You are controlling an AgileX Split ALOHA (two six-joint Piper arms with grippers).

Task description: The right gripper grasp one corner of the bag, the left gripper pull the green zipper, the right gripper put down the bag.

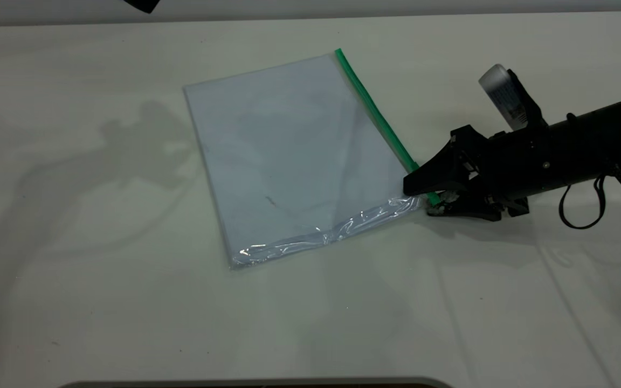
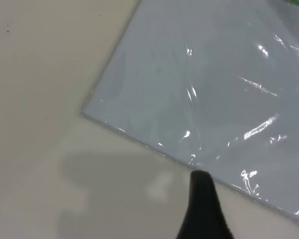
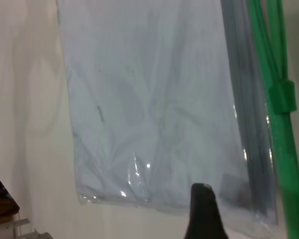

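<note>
My right gripper grabs the bag by its zippered corner next, leaving the green slider free for my left gripper to pull.
The bag lies flat on the white table, clear and shiny, with a white sheet inside. The green zipper runs along its right long edge. Its slider tab sits a short way up from the near end. My right gripper is low at the bag's near right corner, jaws open, with the zipper's end between them. One right fingertip shows over the bag's near edge. My left gripper is high at the far left. One of its fingertips hangs over a bag edge.
The right arm's braided cable loops down beside the arm. A white cylinder sits on the right wrist. Bare table surrounds the bag on all sides.
</note>
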